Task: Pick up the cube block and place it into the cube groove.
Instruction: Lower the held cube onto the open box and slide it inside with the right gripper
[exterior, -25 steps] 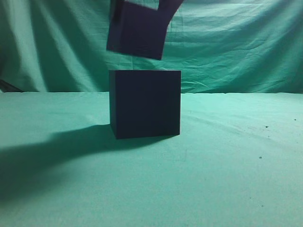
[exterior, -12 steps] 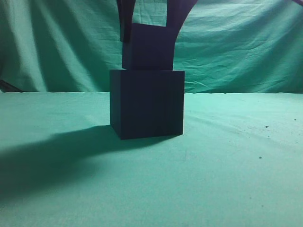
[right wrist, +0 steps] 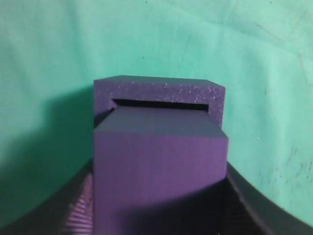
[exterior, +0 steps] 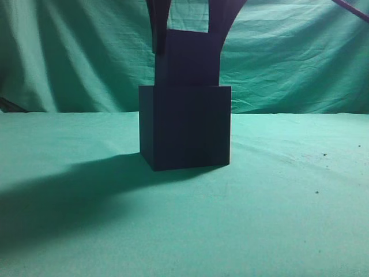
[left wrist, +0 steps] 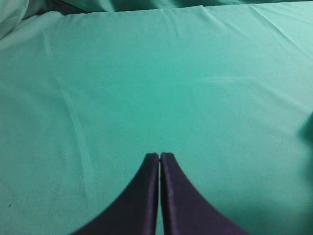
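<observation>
The cube block [exterior: 189, 60] is right above the cube groove's opening [exterior: 193, 86], so it is now nearly time for my right gripper to release the block and let it drop in.
The cube groove [exterior: 184, 127] is a near-black box on the green cloth at the middle of the exterior view. My right gripper [exterior: 188, 34] comes down from above, shut on the purple cube block [exterior: 189, 60], whose underside is right above the box's open top. In the right wrist view the cube block [right wrist: 159, 166] fills the space between my fingers, and the groove's speckled rim [right wrist: 161, 88] shows beyond it with a narrow dark gap. My left gripper [left wrist: 160, 155] is shut and empty over bare cloth.
Green cloth covers the table [exterior: 288, 202] and hangs as a backdrop [exterior: 288, 57]. A broad shadow lies left of the box [exterior: 63, 190]. A thin dark arm part crosses the top right corner [exterior: 351, 10].
My right gripper has brought the cube block down from a tilted hold above the box to right above the box's open top. The box has shifted slightly right.
</observation>
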{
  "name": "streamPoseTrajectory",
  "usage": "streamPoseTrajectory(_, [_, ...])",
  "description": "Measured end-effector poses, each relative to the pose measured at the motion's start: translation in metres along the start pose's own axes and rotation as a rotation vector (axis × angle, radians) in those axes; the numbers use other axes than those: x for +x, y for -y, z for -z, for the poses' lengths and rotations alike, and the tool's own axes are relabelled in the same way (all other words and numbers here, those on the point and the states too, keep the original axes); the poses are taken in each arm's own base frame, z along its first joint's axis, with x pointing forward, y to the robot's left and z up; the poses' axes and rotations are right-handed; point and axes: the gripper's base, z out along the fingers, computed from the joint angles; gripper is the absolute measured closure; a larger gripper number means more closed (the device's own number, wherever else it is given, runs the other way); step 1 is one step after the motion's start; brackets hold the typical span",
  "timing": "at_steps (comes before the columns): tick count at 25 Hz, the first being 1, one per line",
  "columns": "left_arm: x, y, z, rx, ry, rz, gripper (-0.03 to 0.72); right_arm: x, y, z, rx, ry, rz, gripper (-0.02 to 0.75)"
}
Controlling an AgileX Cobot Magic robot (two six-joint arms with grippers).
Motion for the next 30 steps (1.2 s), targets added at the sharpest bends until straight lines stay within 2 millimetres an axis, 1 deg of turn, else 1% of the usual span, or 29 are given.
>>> streamPoseTrajectory(10, [0.0,0.0,0.0,0.0,0.0,0.0,0.688,-0.0021,-0.0007,0.0,-0.008,0.023,0.0,0.308])
streamPoseTrajectory(15, [0.0,0.0,0.0,0.0,0.0,0.0,0.688,0.0002,0.0001,0.0,0.001,-0.002,0.0,0.308])
streamPoseTrajectory(28, [0.0,0.0,0.0,0.0,0.0,0.0,0.688,0.0001,-0.0003,0.0,-0.003,-0.001,0.013,0.308])
streamPoseTrajectory(29, [0.0,0.0,0.0,0.0,0.0,0.0,0.688,0.0001,-0.0004,0.0,-0.005,-0.001,0.015,0.244])
streamPoseTrajectory(30, [0.0,0.0,0.0,0.0,0.0,0.0,0.688,0.0001,-0.0004,0.0,-0.005,-0.001,0.015,0.204])
